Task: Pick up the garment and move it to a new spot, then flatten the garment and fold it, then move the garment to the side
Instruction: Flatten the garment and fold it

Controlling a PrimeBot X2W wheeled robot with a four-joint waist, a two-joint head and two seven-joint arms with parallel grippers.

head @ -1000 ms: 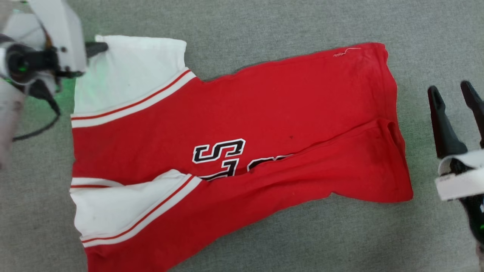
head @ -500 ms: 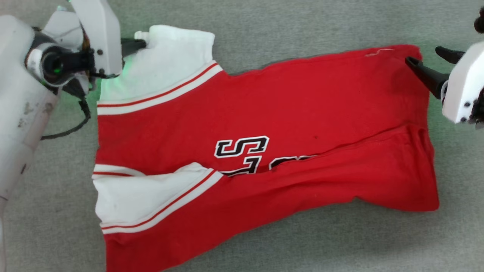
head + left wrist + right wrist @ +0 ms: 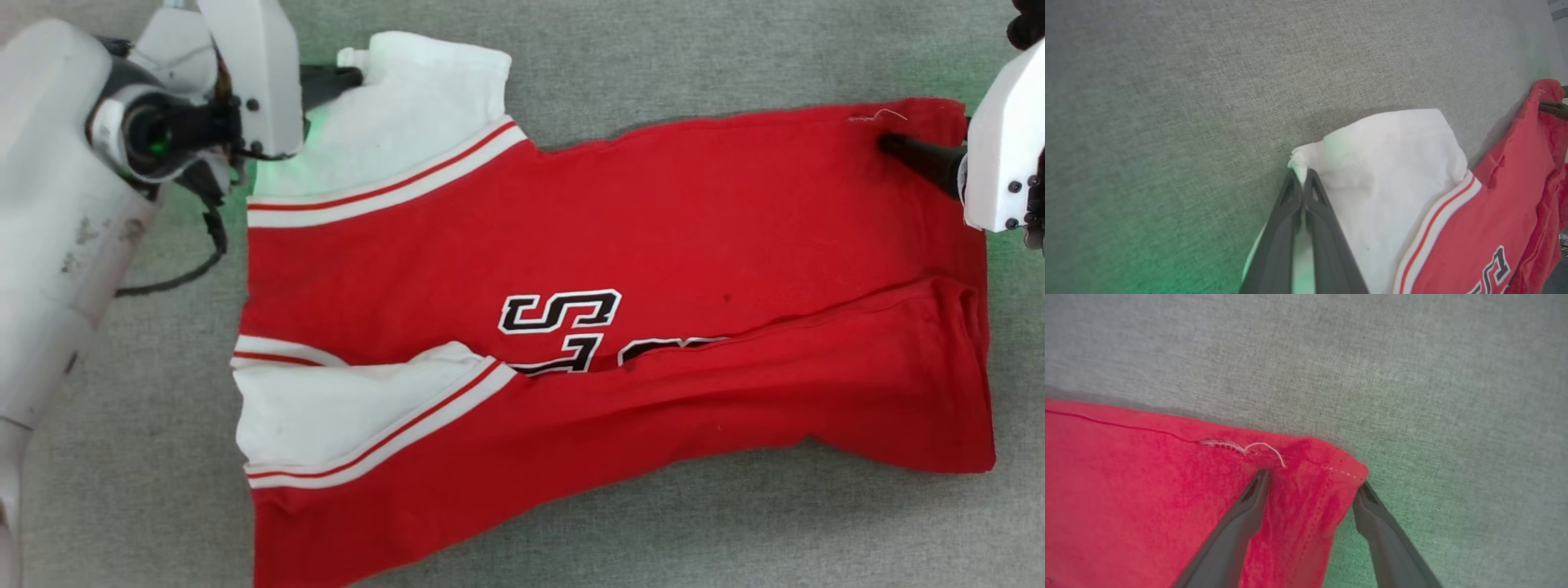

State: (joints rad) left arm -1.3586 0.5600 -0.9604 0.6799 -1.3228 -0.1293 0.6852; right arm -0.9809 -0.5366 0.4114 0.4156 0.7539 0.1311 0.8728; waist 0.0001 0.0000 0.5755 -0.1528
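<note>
The red garment needs to be folded, so the right gripper will next grip it by its hem corner with the loose white thread [image 3: 931, 122] [image 3: 1332, 465].
The garment [image 3: 653, 237], a red shirt with white sleeve ends and black lettering, lies spread on the grey fabric surface, its lower half folded up over the print. My left gripper [image 3: 353, 75] is shut on the corner of the upper white sleeve [image 3: 1380, 163]; the pinched fingertips [image 3: 1302, 179] hold a bit of white cloth. My right gripper [image 3: 1314, 479] stands open over the garment's far red corner [image 3: 1331, 465], one finger [image 3: 1237, 522] on the red cloth, the other finger [image 3: 1388, 539] past the hem over the grey surface. In the head view one right finger [image 3: 918, 157] lies on that corner.
Grey woven surface [image 3: 735, 49] surrounds the garment on all sides. My pale left forearm [image 3: 49, 204] with its dark cable rises along the left of the head view. The white right wrist housing [image 3: 1000, 139] sits at the upper right edge.
The left gripper has closed on the white sleeve corner. The right gripper has swung from beside the hem up to the garment's top right corner. The head camera has shifted, sliding the picture rightward.
</note>
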